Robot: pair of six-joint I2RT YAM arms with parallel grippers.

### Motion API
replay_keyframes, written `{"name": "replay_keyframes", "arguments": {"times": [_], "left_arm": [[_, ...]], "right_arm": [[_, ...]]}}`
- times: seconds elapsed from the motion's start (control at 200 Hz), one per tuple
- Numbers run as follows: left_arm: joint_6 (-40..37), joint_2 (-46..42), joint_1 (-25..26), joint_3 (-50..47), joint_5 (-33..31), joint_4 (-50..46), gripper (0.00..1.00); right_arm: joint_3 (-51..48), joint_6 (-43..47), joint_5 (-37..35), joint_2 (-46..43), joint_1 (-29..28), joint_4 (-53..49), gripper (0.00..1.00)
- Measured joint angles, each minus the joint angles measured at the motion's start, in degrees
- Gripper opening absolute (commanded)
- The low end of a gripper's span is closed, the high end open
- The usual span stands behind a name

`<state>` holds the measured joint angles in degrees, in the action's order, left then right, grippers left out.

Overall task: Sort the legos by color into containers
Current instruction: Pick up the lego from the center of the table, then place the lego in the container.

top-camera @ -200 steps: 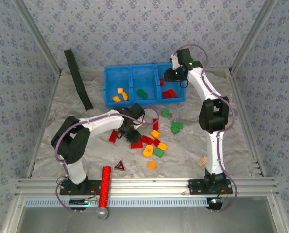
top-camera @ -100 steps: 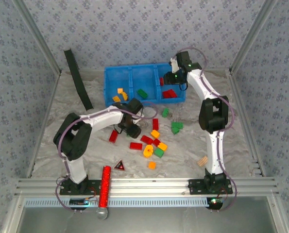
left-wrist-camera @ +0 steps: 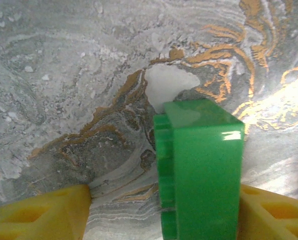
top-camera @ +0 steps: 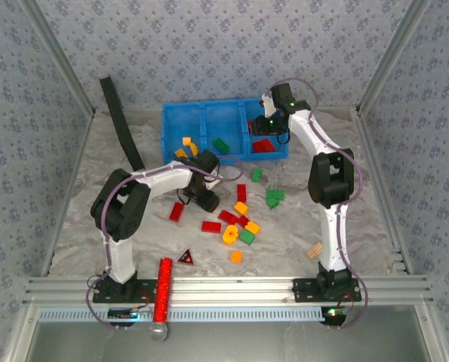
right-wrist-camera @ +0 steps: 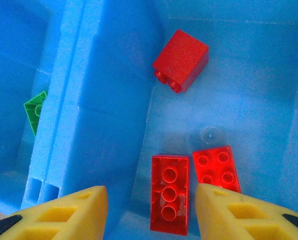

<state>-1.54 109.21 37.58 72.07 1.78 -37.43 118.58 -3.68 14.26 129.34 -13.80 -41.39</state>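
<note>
My left gripper closes on the green brick [left-wrist-camera: 201, 170] now, since it is level between my fingers in the left wrist view. Closing now would catch it.
My left gripper [top-camera: 202, 199] hangs low over the table, left of the loose legos. In the left wrist view a green brick [left-wrist-camera: 201, 170] sits against my right finger [left-wrist-camera: 274, 212]. A wide gap separates it from the left finger [left-wrist-camera: 43, 215], so the left gripper [left-wrist-camera: 161, 220] is open. The blue tray [top-camera: 201, 105] holds yellow [top-camera: 185, 147], green [top-camera: 221, 145] and red [top-camera: 263, 145] bricks, one colour per compartment. My right gripper [top-camera: 263, 121] is open above the red compartment, holding nothing. Beneath the right gripper [right-wrist-camera: 151, 215] lie a long red brick [right-wrist-camera: 170, 195], a square one [right-wrist-camera: 217, 167] and a third [right-wrist-camera: 181, 60].
Loose bricks lie mid-table: red [top-camera: 211, 226], orange [top-camera: 241, 208], a yellow ring [top-camera: 229, 235] and green [top-camera: 273, 197]. There is a dark triangle [top-camera: 186, 257] and a red cylinder [top-camera: 164, 290] near the front. A tan block [top-camera: 313, 250] lies right and a black strip [top-camera: 120, 121] far left.
The left arm's wrist has swung back toward the tray, and its jaws have widened a little. The right gripper has shifted slightly over the red compartment.
</note>
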Motion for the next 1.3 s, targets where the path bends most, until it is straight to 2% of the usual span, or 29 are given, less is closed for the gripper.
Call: {"name": "replay_keyframes", "arguments": {"times": [0.125,0.33,0.4,0.525,0.6,0.75,0.91,1.134,1.299], "left_arm": [[0.1,0.0,-0.1,0.0,0.3,0.0,0.67],[0.7,0.1,-0.4,0.4,0.3,-0.1,0.56],[0.9,0.5,-0.3,0.8,0.2,-0.1,0.48],[1.5,1.1,-0.3,1.6,0.8,0.1,0.28],[1.9,1.3,-0.1,2.1,0.9,0.0,0.21],[3.2,1.3,0.2,3.7,1.4,-0.5,0.19],[5.0,1.3,0.3,11.0,1.1,-2.8,0.18],[9.0,3.0,-1.6,28.9,-2.1,-3.6,0.18],[11.7,11.9,-4.0,46.4,-4.9,-4.9,0.18]], "right_arm": [[-1.3,0.1,0.1,-0.8,0.0,0.3,0.51],[-1.9,0.1,0.2,-1.4,0.0,1.0,0.51],[-2.4,0.1,0.2,-1.6,0.0,1.1,0.51],[-4.6,0.1,0.1,-3.2,0.0,1.3,0.51],[-7.2,0.1,0.1,-5.5,-0.1,1.6,0.51],[-16.5,0.0,-0.1,-14.3,-1.0,3.1,0.51],[-30.5,-1.7,-0.7,-26.9,-2.8,5.9,0.52],[-48.8,-6.0,-2.4,-41.0,-6.0,7.8,0.54],[-57.6,-9.3,-3.6,-48.1,-8.9,7.3,0.57]]}}
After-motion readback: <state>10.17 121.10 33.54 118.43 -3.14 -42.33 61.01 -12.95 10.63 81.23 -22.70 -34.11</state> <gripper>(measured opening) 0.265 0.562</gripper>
